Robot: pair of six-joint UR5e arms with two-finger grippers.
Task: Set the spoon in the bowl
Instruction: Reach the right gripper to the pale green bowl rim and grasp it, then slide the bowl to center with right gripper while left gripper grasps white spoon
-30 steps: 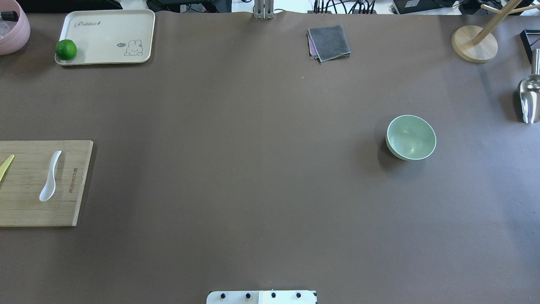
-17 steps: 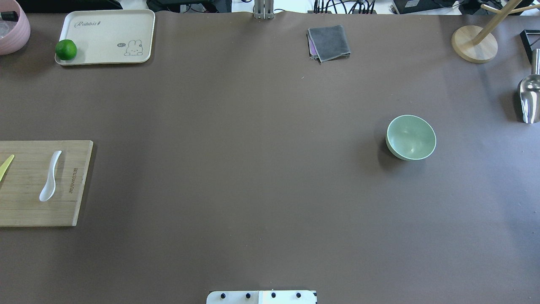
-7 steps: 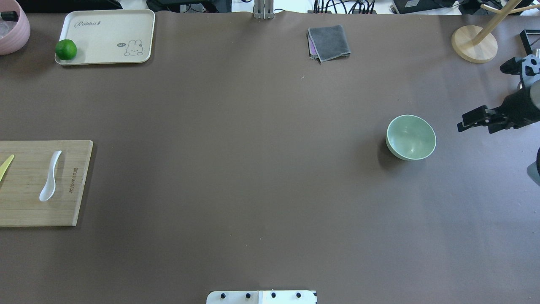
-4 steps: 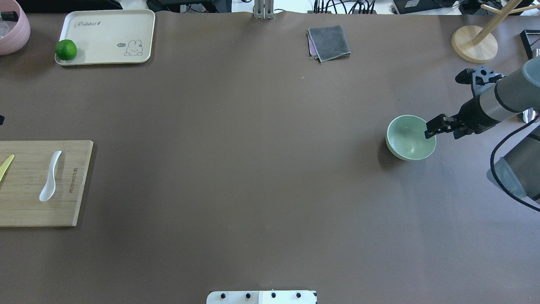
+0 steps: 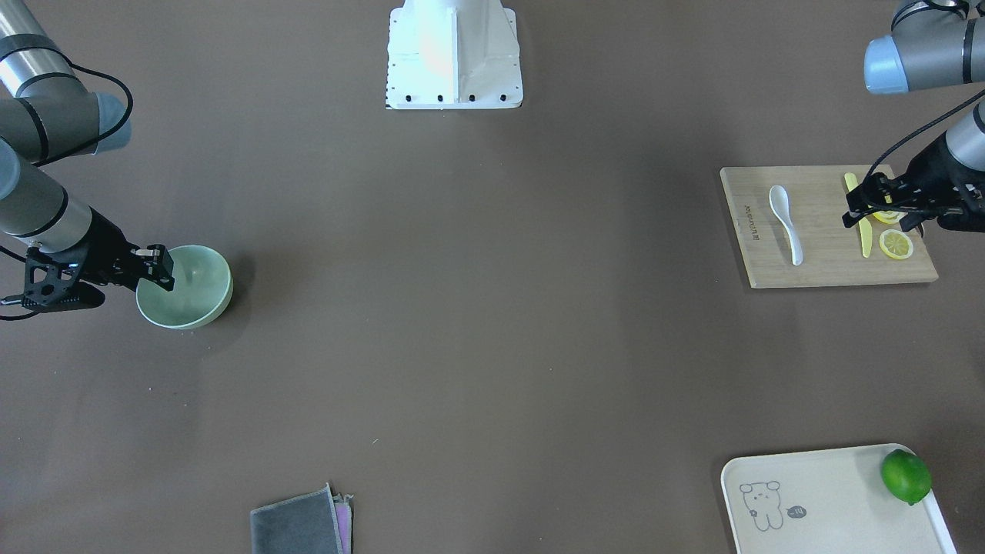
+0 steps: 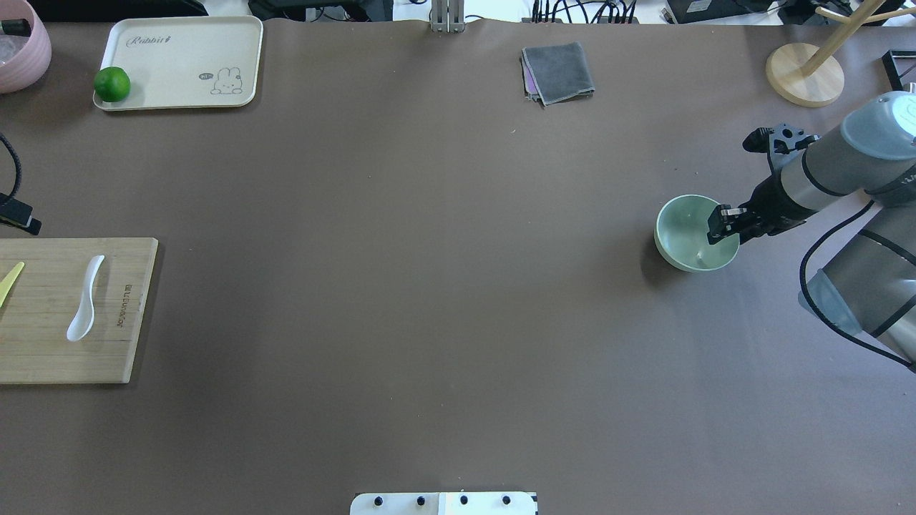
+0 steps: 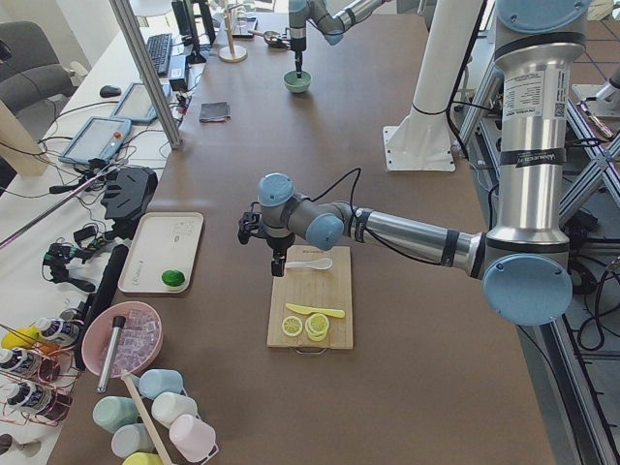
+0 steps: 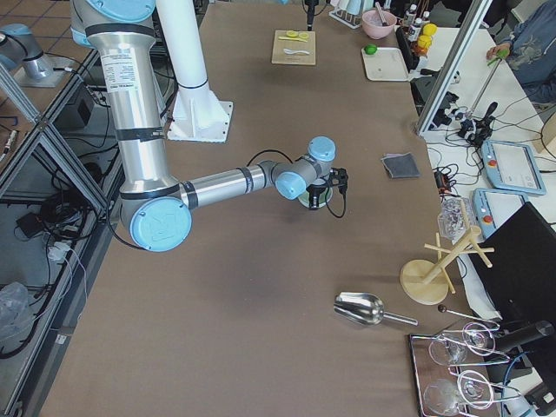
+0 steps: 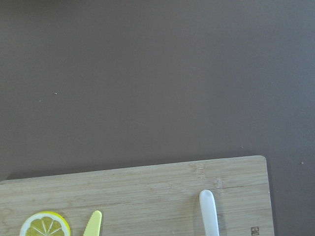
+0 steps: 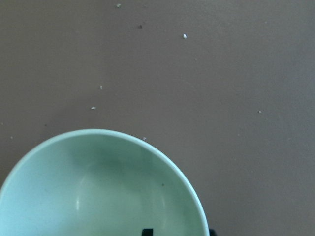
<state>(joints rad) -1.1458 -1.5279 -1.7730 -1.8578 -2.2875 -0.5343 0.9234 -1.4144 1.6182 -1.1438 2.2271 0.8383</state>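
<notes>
My right gripper should grab the mint-green bowl by its rim (image 10: 196, 196) next, to bring the bowl within reach of the spoon.
The white spoon (image 6: 86, 300) lies on a wooden cutting board (image 6: 43, 357) at the table's left; it also shows in the front view (image 5: 785, 223) and the left wrist view (image 9: 209, 211). The mint-green bowl (image 6: 683, 239) stands at the right, empty (image 10: 98, 196). My right gripper (image 6: 719, 227) is closing on the bowl's right rim, one finger inside and one outside. My left gripper (image 5: 856, 209) is open above the board's outer part, over the yellow knife (image 5: 862, 235), beside the spoon and apart from it.
Lemon slices (image 5: 896, 245) lie on the board by the knife. A cream tray (image 6: 179, 64) with a lime (image 6: 112, 84) and a pink bowl (image 6: 21, 50) are at the back left. A grey cloth (image 6: 558, 71) and a wooden stand (image 6: 805, 75) are at the back.
My right arm came in from the right and its gripper moved to the bowl's right rim. My left arm's edge appeared at the left. Spoon and bowl have not moved.
</notes>
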